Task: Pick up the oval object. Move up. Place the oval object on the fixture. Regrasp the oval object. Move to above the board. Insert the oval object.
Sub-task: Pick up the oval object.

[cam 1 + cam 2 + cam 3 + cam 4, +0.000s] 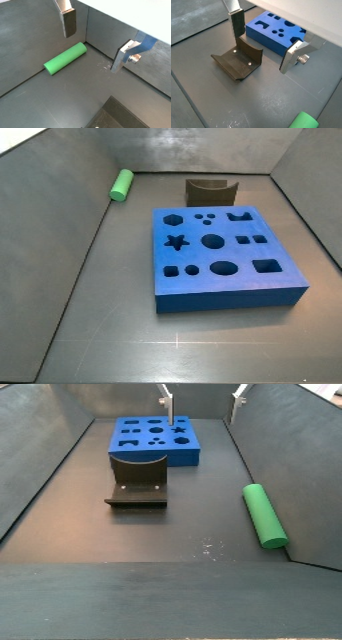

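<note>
The green oval object needs to go on the fixture (209, 192), so my gripper should first grab it around its rounded body (122, 185) and then set it there.
The oval object (263, 514) is a bright green peg lying flat on the dark floor close to a side wall; it also shows as the green peg (65, 59), (303, 121), (120, 184). The fixture (138, 489), (238, 62), (209, 192) stands between the peg and the blue board (154, 439), (271, 32), (221, 258). My gripper (97, 42), (264, 42), (202, 402) hangs high above the floor, open, with nothing between its fingers. It touches neither the peg nor the fixture.
Sloping dark walls (287, 454) enclose the floor on all sides; the peg lies almost against one of them. The board's top has several dark cut-outs (214, 242). A dark raised edge (117, 117) shows at a wrist view's border.
</note>
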Tool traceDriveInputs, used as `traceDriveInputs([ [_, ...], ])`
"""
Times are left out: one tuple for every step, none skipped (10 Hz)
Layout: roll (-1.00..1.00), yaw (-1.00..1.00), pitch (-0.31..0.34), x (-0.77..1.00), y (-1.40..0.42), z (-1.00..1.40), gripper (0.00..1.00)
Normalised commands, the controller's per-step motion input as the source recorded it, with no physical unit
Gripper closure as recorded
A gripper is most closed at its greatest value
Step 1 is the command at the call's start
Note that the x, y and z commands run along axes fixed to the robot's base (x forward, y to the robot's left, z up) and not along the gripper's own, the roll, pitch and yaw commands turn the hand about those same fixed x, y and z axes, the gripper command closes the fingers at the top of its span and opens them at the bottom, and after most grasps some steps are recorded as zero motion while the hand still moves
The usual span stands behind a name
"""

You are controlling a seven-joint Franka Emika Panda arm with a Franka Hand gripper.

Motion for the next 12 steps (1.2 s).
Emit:
traceDriveInputs([
  [0.00, 0.00, 0.000, 0.00, 0.00, -0.03, 0.00],
  [0.03, 0.00, 0.000, -0.39, 0.10, -0.23, 0.00],
  [0.01, 0.00, -0.100, -0.69, 0.21, -0.56, 0.00],
  [0.04, 0.00, -0.149, -0.89, 0.26, -0.71, 0.00],
  [0.04, 0.00, -0.173, -0.94, 0.28, -0.76, 0.00],
  [0.02, 0.00, -0.204, -0.84, 0.22, -0.73, 0.00],
  [0.01, 0.00, -0.181, -0.74, 0.16, -0.73, 0.00],
  [0.02, -0.01, -0.166, -0.67, 0.13, -0.75, 0.00],
  [0.03, 0.00, -0.149, -0.59, 0.14, -0.75, 0.00],
  [0.03, 0.00, -0.131, -0.51, 0.17, -0.73, 0.00],
  [0.04, 0.00, -0.114, -0.47, 0.21, -0.71, 0.00],
  [0.03, 0.00, -0.116, -0.41, 0.22, -0.69, 0.00],
])
